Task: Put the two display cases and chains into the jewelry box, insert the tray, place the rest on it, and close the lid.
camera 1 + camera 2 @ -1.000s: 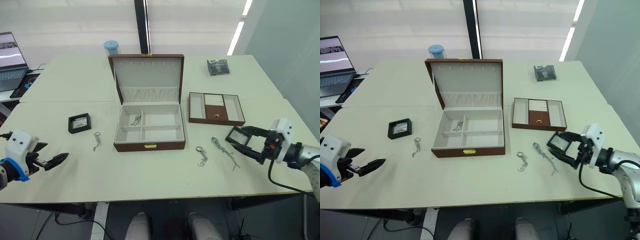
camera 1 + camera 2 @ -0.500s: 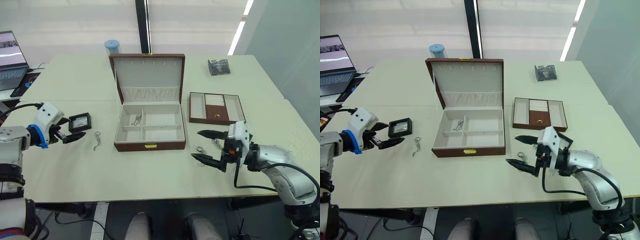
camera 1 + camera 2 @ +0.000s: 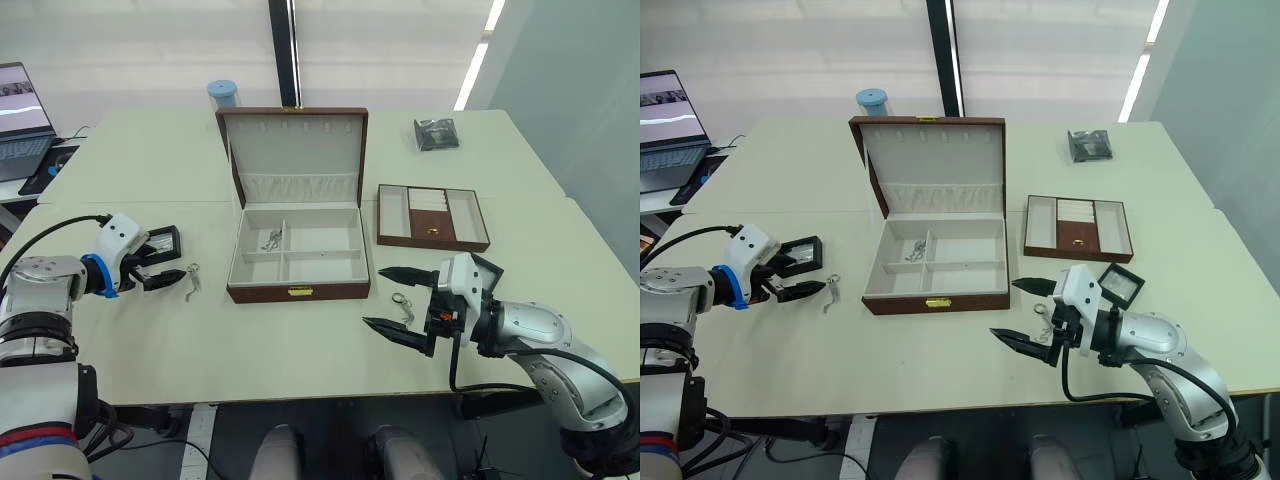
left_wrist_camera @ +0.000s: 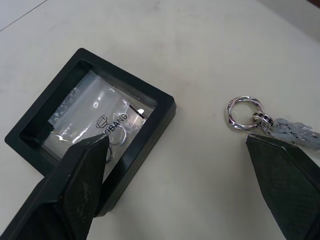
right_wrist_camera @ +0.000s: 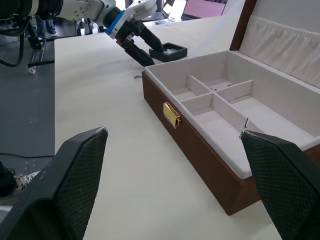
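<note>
The robot's left gripper needs to store the display case in the jewelry box (image 3: 297,258), so it should grab the case by its black edge (image 3: 177,244) next.
The jewelry box (image 3: 297,258) stands open mid-table, its lid (image 3: 293,148) upright, with one chain (image 3: 272,239) in a rear compartment. To its right lies the tray (image 3: 432,216). One display case (image 3: 160,243) lies at the left; my left gripper (image 3: 166,268) is open, one finger over the case's edge and the other by a ringed chain (image 4: 245,112). My right gripper (image 3: 378,298) is open above the table just right of the box front, with a ringed chain (image 3: 403,300) beside it. The other display case (image 3: 1121,285) lies behind that wrist.
A blue cup (image 3: 222,93) stands behind the lid and a dark pouch (image 3: 436,133) lies at the far right. A laptop (image 3: 22,110) sits off the table's left end. The box's gold clasp (image 5: 171,114) faces the front edge.
My left gripper swung in from the front left edge to the left display case and chain. My right gripper left the right display case and moved left toward the box front.
</note>
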